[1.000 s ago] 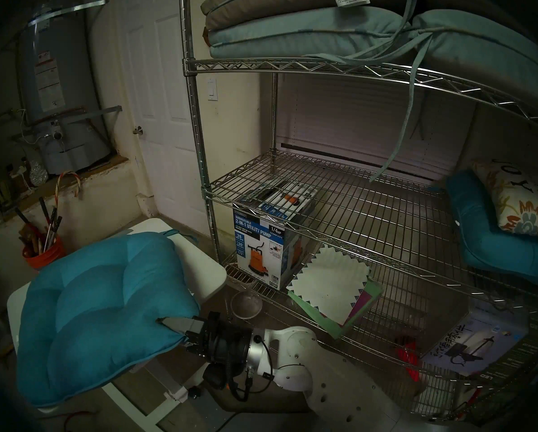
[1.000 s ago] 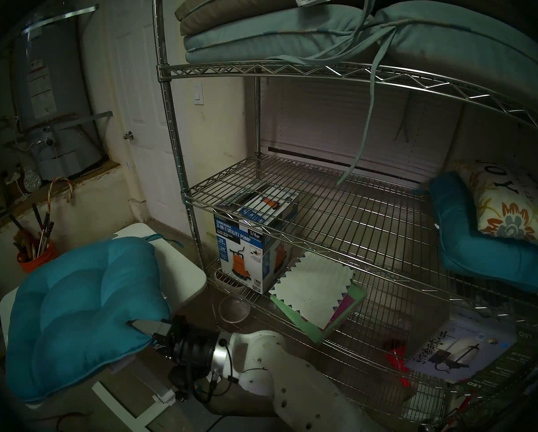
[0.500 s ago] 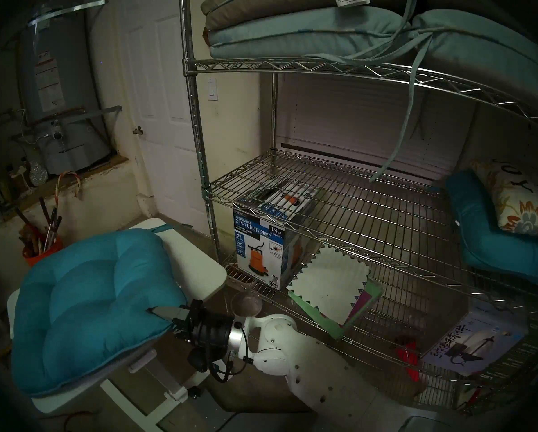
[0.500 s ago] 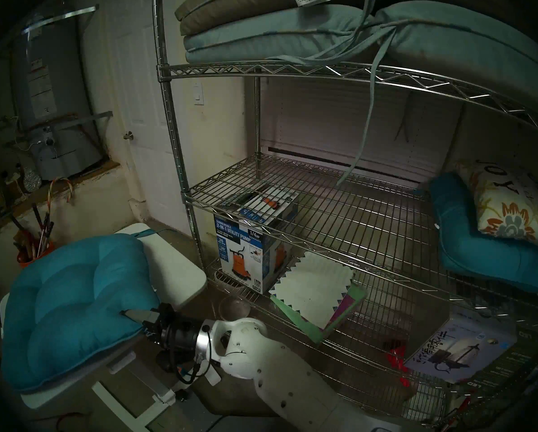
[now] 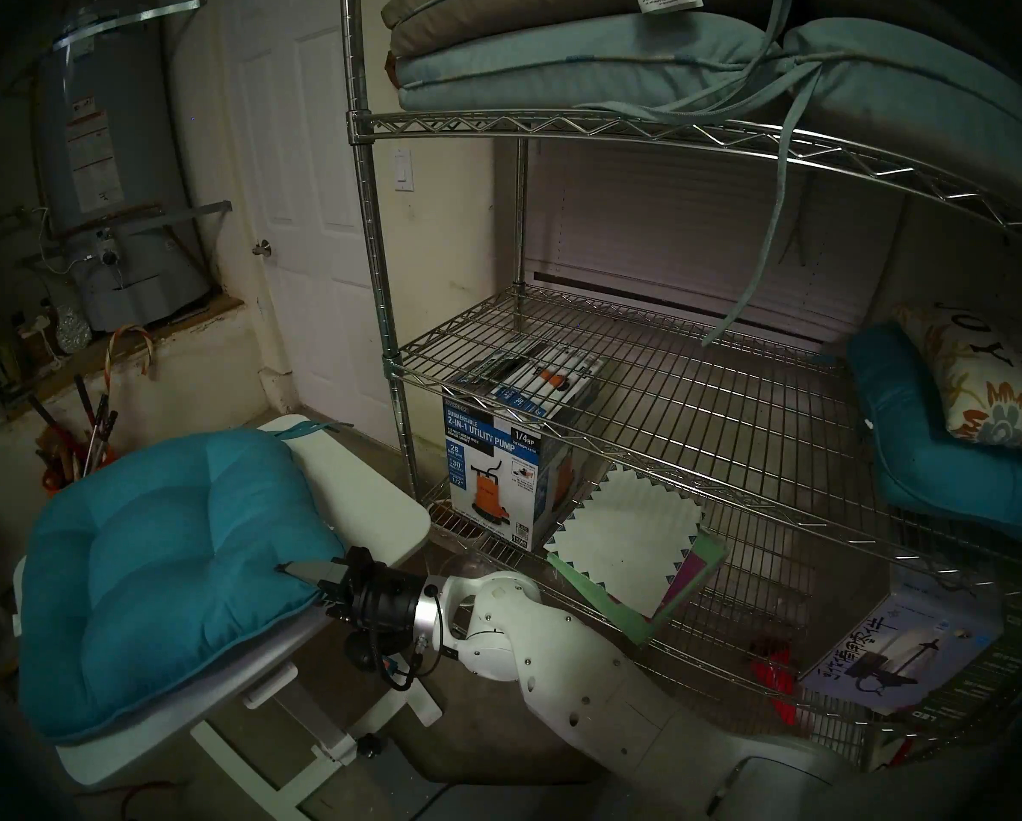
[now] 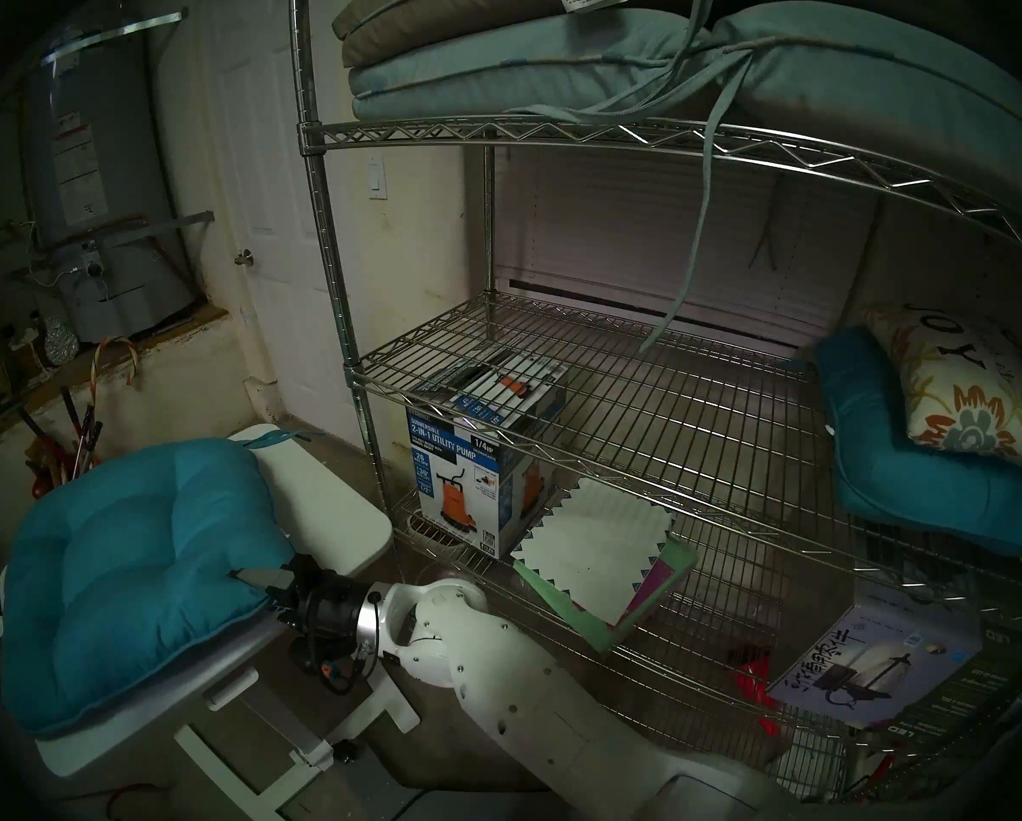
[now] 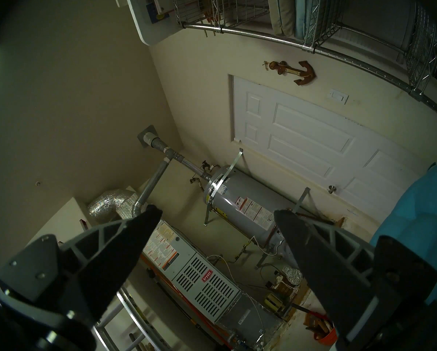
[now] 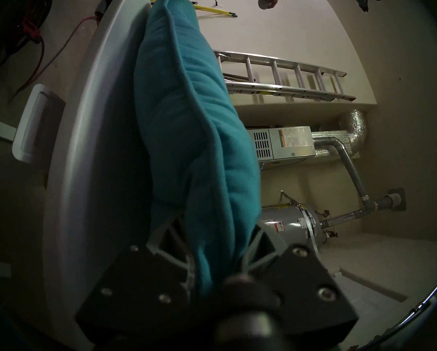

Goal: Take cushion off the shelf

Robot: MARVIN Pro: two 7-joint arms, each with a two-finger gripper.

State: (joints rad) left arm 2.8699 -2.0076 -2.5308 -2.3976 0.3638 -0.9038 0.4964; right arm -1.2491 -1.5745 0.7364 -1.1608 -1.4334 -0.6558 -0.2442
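The cushion's lower corner overhangs the white table's edge, so it's too early to let go. The right gripper must keep holding the cushion and should first pull it about 7 cm toward the wire shelf, until it sits inside that edge.
The bright teal tufted cushion (image 5: 165, 565) (image 6: 135, 571) lies on the white table (image 5: 372, 506) to the left of the chrome wire shelf (image 5: 372, 239). My right gripper (image 5: 295, 571) (image 6: 248, 577) is shut on the cushion's near right edge. In the right wrist view the teal fabric (image 8: 187, 115) is pinched between the two fingers (image 8: 166, 229), with the tabletop (image 8: 90, 140) beside it. My left gripper (image 7: 217, 216) is open and holds nothing; it faces a grey water heater (image 7: 250, 208), with the cushion (image 7: 420, 216) at that view's right edge. The left arm is out of the head views.
A second teal cushion (image 5: 941, 470) and a floral pillow (image 5: 988, 387) sit on the shelf's middle tier at right. Pale blue-green cushions (image 5: 556, 61) fill the top tier, ties hanging down. A pump box (image 5: 503, 464) stands on the lowest tier. An orange bucket (image 5: 58, 482) stands behind the table.
My right gripper has carried the cushion left and further over the table. The cushion has dropped from a tilted pose to lie flatter on the tabletop.
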